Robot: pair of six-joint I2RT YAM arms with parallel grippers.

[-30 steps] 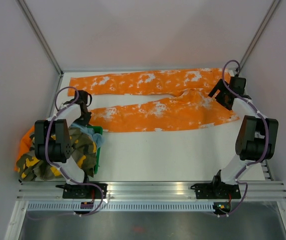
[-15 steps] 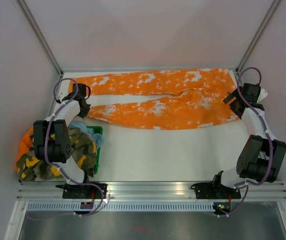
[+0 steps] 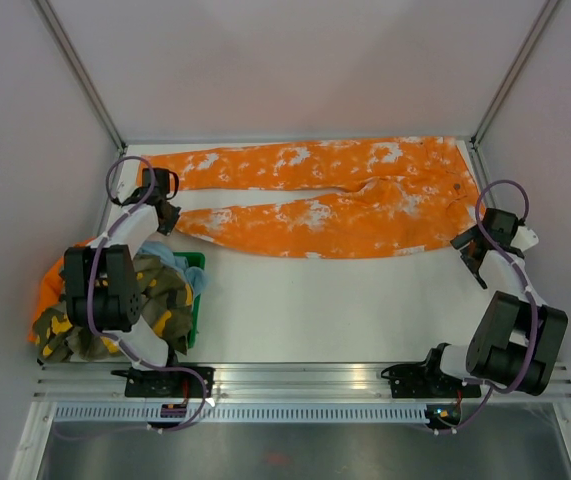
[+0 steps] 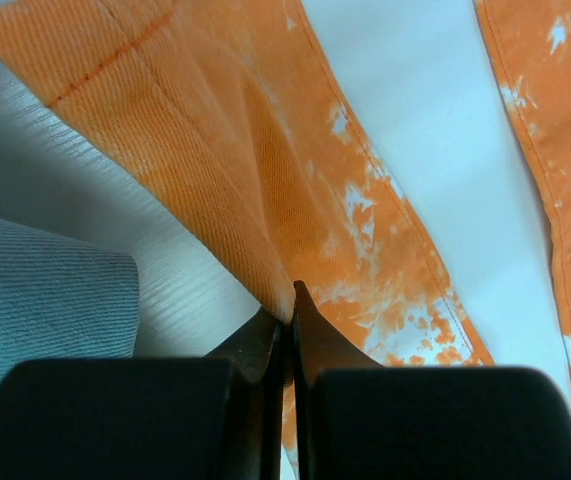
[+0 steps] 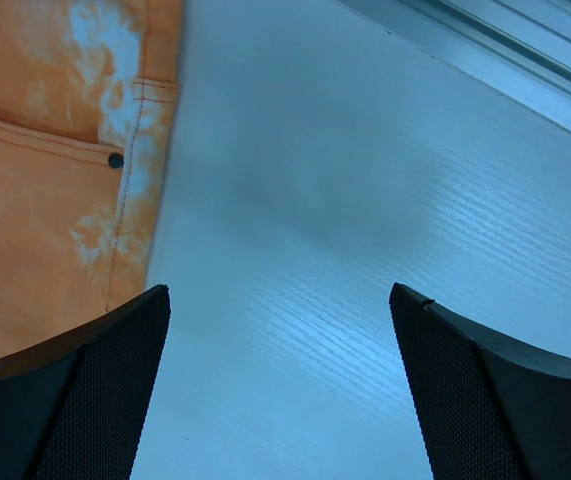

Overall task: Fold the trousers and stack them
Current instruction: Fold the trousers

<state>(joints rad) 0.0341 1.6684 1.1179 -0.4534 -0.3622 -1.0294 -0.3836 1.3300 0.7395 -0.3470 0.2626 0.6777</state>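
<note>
I will fold the near leg over onto the far leg, so I will first grab the trousers' near edge (image 3: 464,234) (image 5: 143,213) beside the pocket with my right gripper.
The orange trousers (image 3: 335,195) with white splotches lie spread across the back of the table, legs to the left, waistband at the right. My left gripper (image 3: 168,215) is shut on the hem of the near leg; the left wrist view shows the orange trousers (image 4: 265,170) pinched between the closed left gripper (image 4: 289,300). My right gripper (image 3: 465,245) stands open just off the waistband's near right corner. The right wrist view shows bare table between the right gripper's (image 5: 280,300) wide-apart fingers (image 5: 105,370), with the trousers (image 5: 45,200) and a small button (image 5: 115,160) at the left.
A pile of clothes sits at the left edge: a camouflage garment (image 3: 160,300), a light blue cloth (image 3: 193,272), more orange fabric (image 3: 50,290) and a green bin rim (image 3: 197,310). The light blue cloth (image 4: 35,300) shows in the left wrist view. A metal rail (image 3: 305,380) runs along the front.
The trousers' near leg hem was pulled back a little, and the rest still lies about as before. My right gripper drew back toward the near right, open. The left gripper stays shut on the leg hem.
</note>
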